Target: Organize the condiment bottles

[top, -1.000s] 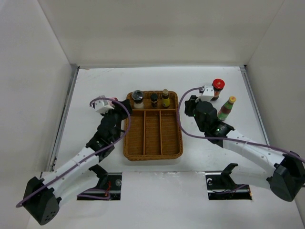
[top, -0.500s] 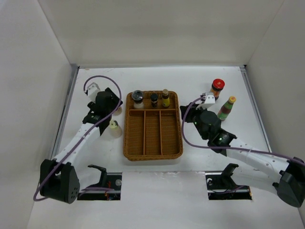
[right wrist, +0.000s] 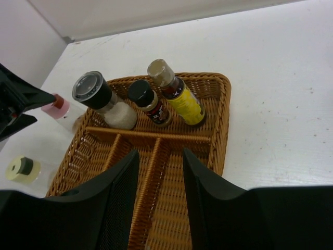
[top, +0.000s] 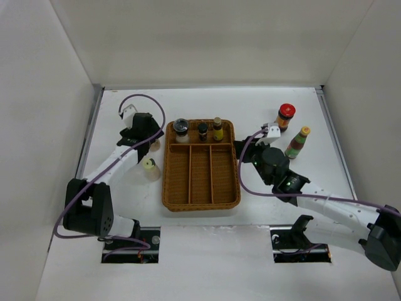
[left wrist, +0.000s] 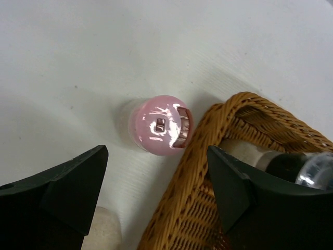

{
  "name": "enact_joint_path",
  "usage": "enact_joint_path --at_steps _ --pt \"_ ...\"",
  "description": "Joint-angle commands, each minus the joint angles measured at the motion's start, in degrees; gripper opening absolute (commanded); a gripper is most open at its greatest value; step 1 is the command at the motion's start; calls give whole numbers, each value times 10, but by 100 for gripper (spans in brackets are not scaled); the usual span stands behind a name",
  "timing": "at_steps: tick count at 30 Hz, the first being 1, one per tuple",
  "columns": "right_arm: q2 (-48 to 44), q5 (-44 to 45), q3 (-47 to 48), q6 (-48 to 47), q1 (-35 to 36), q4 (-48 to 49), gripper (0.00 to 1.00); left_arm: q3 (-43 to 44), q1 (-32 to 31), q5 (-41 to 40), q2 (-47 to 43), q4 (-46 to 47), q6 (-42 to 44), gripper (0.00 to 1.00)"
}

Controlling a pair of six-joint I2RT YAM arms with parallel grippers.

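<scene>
The pink-capped bottle's base has to stay free to stand in the wicker tray, so the left gripper should reach the bottle and grab it by its pink cap [left wrist: 161,125].
In the left wrist view my left gripper [left wrist: 156,195] is open and empty. It hangs over the pink-capped bottle [left wrist: 160,125], which stands on the table against the wicker tray's rim [left wrist: 205,166]. The pale-yellow-capped bottle [top: 148,165] stands left of the tray. The grey-lidded jar [right wrist: 89,86], a slim dark bottle [right wrist: 148,101] and a yellow-labelled bottle [right wrist: 178,95] stand in the tray's far compartment. The red-lidded jar [top: 286,115] and the green-red bottle [top: 298,142] stand to the right. My right gripper [right wrist: 158,203] is open and empty over the tray's right side.
The brown wicker tray [top: 233,182] has three long compartments in front with nothing in them. White walls close in the table on the left, back and right. The right arm's cable loops beside the tray's right edge [top: 241,169].
My left arm has stretched out toward the far left, uncovering the pale-yellow-capped bottle, and now hovers over the pink-capped one. My right gripper has drawn back from the red-lidded jar toward the tray.
</scene>
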Motion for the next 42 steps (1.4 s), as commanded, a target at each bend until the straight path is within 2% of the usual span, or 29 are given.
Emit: enact_joint_path --at_steps 1,6,10,20,29,35,37,42 --pt "4 -4 5 4 7 34 44 28 5 -20 12 32 22 77" --pt "19 -5 8 0 16 39 44 44 4 -23 41 55 37 75" --pt "24 -5 10 -1 18 39 45 53 7 -25 59 60 40 67" --pt "29 -10 10 -1 19 42 46 68 3 -58 85 64 62 56" --pt "26 -10 8 -1 19 42 48 59 -3 -54 92 63 59 58" --pt "26 -10 7 -1 19 42 49 60 -7 -52 95 63 61 41" --pt "23 -10 5 1 19 42 53 52 -8 -51 87 64 58 34" --pt "27 -10 4 2 19 44 54 34 -14 -71 35 70 57 32"
